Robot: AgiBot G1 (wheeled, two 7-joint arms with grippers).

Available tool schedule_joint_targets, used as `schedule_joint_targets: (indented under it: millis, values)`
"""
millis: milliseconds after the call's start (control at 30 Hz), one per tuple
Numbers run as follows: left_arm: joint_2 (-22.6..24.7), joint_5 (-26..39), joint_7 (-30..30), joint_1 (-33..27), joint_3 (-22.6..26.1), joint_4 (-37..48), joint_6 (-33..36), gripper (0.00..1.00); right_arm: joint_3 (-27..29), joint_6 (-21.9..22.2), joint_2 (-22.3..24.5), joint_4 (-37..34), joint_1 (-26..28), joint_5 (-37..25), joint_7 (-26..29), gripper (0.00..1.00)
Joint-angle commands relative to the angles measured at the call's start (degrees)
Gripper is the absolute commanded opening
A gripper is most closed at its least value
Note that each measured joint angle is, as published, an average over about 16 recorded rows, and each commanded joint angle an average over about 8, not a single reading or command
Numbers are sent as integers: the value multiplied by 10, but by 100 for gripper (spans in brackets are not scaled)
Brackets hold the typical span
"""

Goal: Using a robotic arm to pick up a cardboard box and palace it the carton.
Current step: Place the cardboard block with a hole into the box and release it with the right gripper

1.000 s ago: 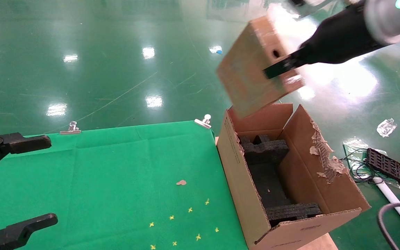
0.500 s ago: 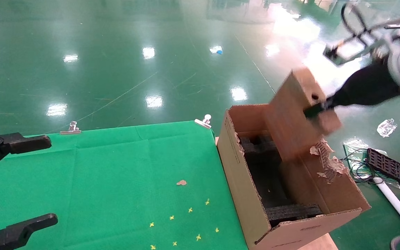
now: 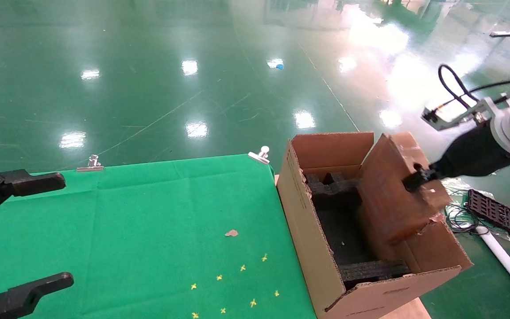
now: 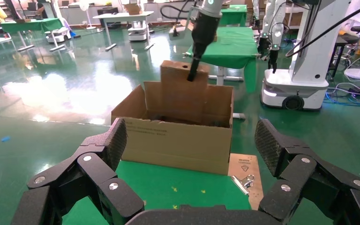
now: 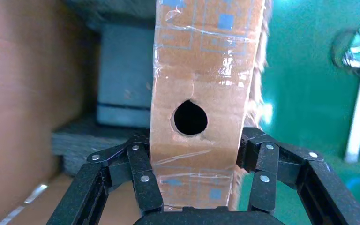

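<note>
The cardboard box (image 3: 392, 195) is hanging tilted high above the black bottom of the carton, so the right gripper should keep holding the box and first move it about 14 cm down and about 10 cm across, into the carton, before letting go.
My right gripper (image 3: 416, 178) on the white robotic arm (image 3: 509, 128) is shut on the cardboard box (image 3: 392, 195). The box is small, brown, taped, with a round hole in its top. It hangs tilted, its lower part inside the carton (image 3: 308, 235), against the carton's right wall. In the right wrist view my fingers (image 5: 143, 173) clamp both sides of the box (image 5: 197, 84), with black foam (image 5: 122, 93) below. Black foam blocks (image 3: 334, 190) lie in the carton. My left gripper (image 3: 49, 232) is open and empty over the table's left side. It faces the carton (image 4: 178, 145) and the box (image 4: 183, 89).
A green cloth (image 3: 148, 221) covers the table, held by metal clips (image 3: 259, 155) at the far edge. The carton stands at the table's right end. A black grid tray (image 3: 496, 212) with cables lies on the green floor to the right. Other robots (image 4: 304, 61) stand beyond.
My right gripper has carried the cardboard box from high above the carton down and to the right, into the carton's right side. The left arm has not moved.
</note>
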Motion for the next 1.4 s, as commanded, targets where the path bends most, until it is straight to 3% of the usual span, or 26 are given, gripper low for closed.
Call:
schedule_joint_targets:
  millis: [33,400,933,1267,1300,1400]
  values:
    - [0,0,0,0,0,0,0,100,-5,0,-1,-10,-8,-4,0,0]
    - [0,0,0,0,0,0,0,100,-21,32,-27,-61,-73,-4,-6,0]
    - [0,-1,0,0,1,0,0,100,-27,133,-88,-137,-185,7,-14,0]
    - [-1,-1,1,0,1,0,-1,100,-16,187,-133,-201,-256,37,-58,0]
    - [-1,-1,1,0,1,0,-1,100,-14,188,-136,-208,-260,40,-64,6]
    - [-1,-1,1,0,1,0,-1,100,-9,185,-144,-229,-267,51,-84,44]
